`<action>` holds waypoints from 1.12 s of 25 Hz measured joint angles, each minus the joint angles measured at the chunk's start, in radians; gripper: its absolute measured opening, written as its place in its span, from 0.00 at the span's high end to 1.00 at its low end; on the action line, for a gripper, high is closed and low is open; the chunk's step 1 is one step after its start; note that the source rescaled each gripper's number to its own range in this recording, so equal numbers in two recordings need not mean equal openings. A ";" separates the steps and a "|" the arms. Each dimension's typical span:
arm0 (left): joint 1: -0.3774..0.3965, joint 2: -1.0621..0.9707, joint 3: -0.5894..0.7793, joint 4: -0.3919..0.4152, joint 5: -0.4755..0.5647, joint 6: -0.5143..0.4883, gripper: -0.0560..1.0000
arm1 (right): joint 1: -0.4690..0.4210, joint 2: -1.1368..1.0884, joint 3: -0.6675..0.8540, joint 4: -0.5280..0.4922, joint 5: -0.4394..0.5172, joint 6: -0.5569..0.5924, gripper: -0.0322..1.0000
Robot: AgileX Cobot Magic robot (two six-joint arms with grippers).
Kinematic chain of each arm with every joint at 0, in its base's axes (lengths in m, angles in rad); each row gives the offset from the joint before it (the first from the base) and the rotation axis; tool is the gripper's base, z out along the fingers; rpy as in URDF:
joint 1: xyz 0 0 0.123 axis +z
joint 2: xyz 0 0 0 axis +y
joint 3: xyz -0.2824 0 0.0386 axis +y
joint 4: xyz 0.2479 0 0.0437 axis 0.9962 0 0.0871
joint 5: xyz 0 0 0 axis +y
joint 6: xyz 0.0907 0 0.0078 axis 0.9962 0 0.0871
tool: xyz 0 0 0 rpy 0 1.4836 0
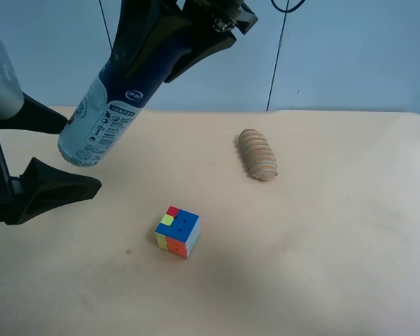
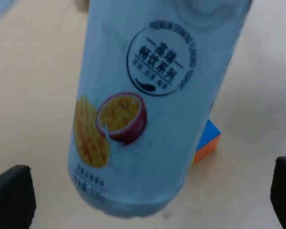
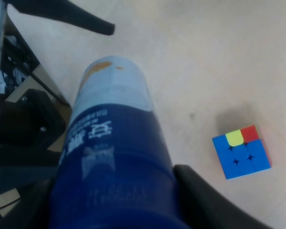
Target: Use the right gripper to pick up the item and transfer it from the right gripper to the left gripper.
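The left gripper needs to grab the bottle by its white printed lower part [image 1: 99,130], as the right gripper is on the navy upper body [image 1: 138,78] and has to pass the bottle over.
The item, a bottle [image 1: 105,112] with a navy upper body and a white printed lower part, hangs tilted in the air over the table's left side. My right gripper [image 1: 161,42], on the black arm coming from the top, is shut on its navy upper body; it also shows in the right wrist view [image 3: 114,210] around the bottle [image 3: 112,157]. My left gripper [image 1: 80,157], with the silver-grey wrist, is open at the exterior high view's left. Its fingers [image 2: 12,195] stand wide on either side of the bottle's white lower end [image 2: 152,105] without touching it.
A multicoloured puzzle cube [image 1: 178,232] sits on the tan table [image 1: 322,245] below and to the right of the bottle; it also shows in the right wrist view [image 3: 241,151] and the left wrist view [image 2: 207,143]. A ribbed wooden oval piece [image 1: 257,154] lies farther back right.
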 joint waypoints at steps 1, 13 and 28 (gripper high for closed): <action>0.000 0.007 0.000 -0.015 -0.009 0.013 0.00 | 0.000 0.000 0.000 -0.001 0.000 0.000 0.97; 0.000 0.018 0.000 -0.162 -0.043 0.191 0.00 | 0.000 0.063 -0.001 0.021 0.000 -0.040 0.97; 0.000 0.069 0.000 -0.166 -0.024 0.251 0.00 | 0.000 0.092 -0.001 0.090 -0.048 -0.061 0.97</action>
